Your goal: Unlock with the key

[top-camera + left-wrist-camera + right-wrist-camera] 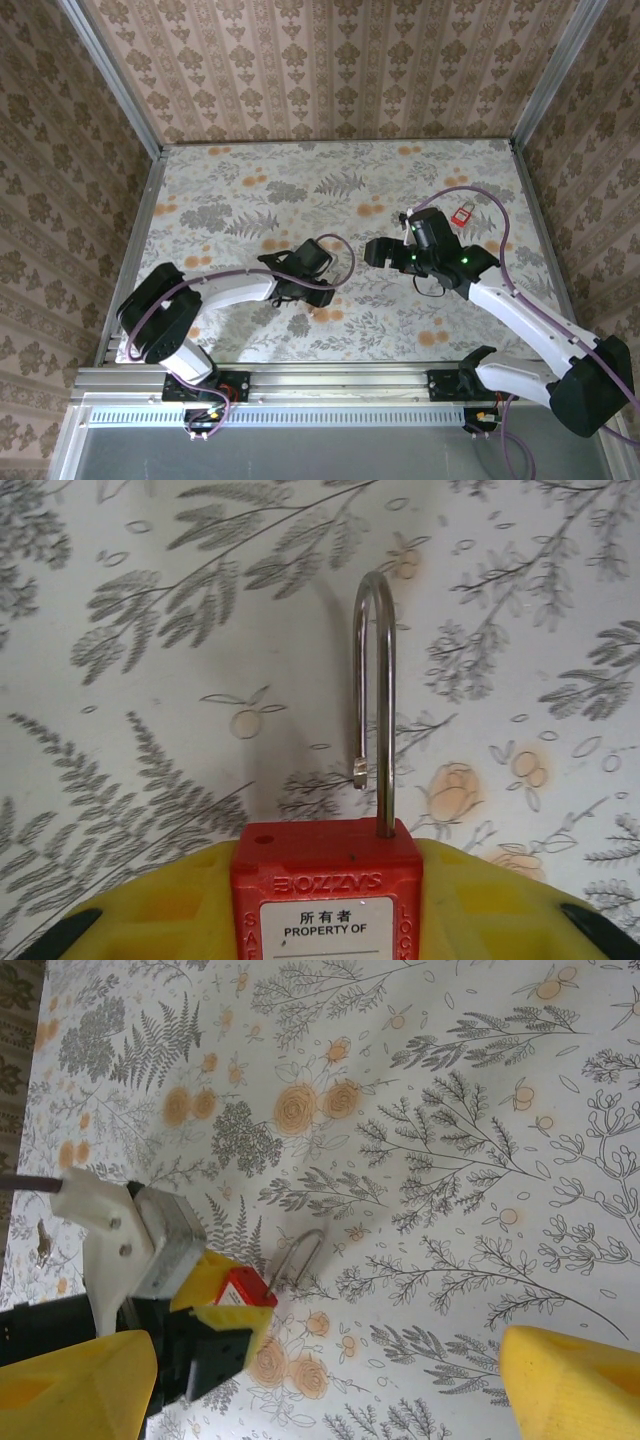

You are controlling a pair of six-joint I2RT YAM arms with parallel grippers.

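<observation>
The padlock (pixel 325 890) is above the flat floral table and would drop onto the table if I opened now, so my left gripper should keep holding it and first move about 5 cm outward and about 2 cm down, then let go.
A red padlock (pixel 325 890) with a white label sits between the yellow fingers (pixel 480 900) of my left gripper (pixel 300 270), which is shut on its body. Its steel shackle (pixel 376 680) stands raised, with the free end out of its hole in the body. In the right wrist view the same padlock (pixel 243 1288) and shackle (pixel 300 1255) lie low over the floral table, held by the left gripper. My right gripper (pixel 320 1390) is open wide with nothing between its yellow fingertips (pixel 570 1380), just right of the padlock; from above, the right gripper (pixel 375 252) faces the left one. What looks like the key is on the table at the left edge of the right wrist view.
A small red object (pixel 462 216) lies on the table behind the right arm, near the right wall. Patterned walls and metal rails (pixel 150 200) enclose the floral table (pixel 300 190), which has free room at the back and left.
</observation>
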